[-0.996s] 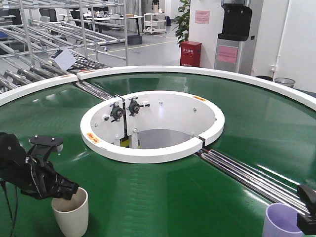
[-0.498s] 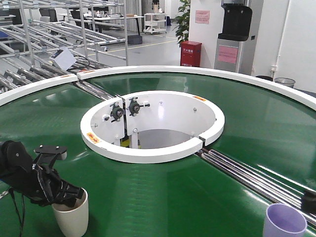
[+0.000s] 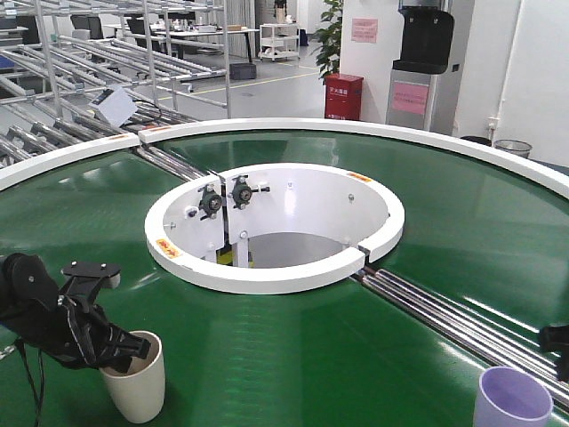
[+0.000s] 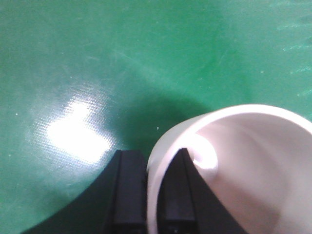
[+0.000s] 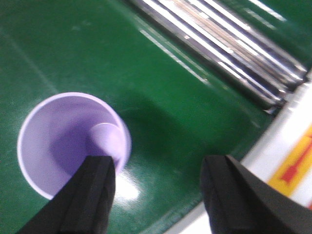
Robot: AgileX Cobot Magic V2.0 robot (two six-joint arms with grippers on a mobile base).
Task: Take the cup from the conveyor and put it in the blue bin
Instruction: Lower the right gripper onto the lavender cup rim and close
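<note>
My right gripper pinches the purple cup (image 3: 523, 402) by its rim (image 3: 514, 374) next, to put it in the blue bin.
The conveyor (image 3: 444, 222) is a glossy dark-green ring belt with a white rim. A cream cup (image 3: 135, 382) stands on it at the front left. My left gripper (image 3: 124, 349) is shut on this cup's rim; in the left wrist view one finger (image 4: 178, 195) is inside the cup (image 4: 243, 161) and the other is outside, pinching the wall. A purple cup (image 3: 523, 402) stands at the front right. My right gripper (image 5: 158, 195) is open and empty just beside the purple cup (image 5: 63, 141); only its tip (image 3: 556, 341) shows in the front view. The blue bin is out of view.
A white-walled round opening (image 3: 276, 222) sits at the belt's centre. Metal rollers (image 3: 444, 311) cross the belt at the right and also show in the right wrist view (image 5: 229, 48). The white outer rim (image 5: 287, 161) lies by my right gripper. Racks and a red box stand behind.
My left gripper has come down and closed on the cream cup's rim, and cup and gripper have shifted slightly right. My right gripper has drawn back toward the right edge, away from the purple cup.
</note>
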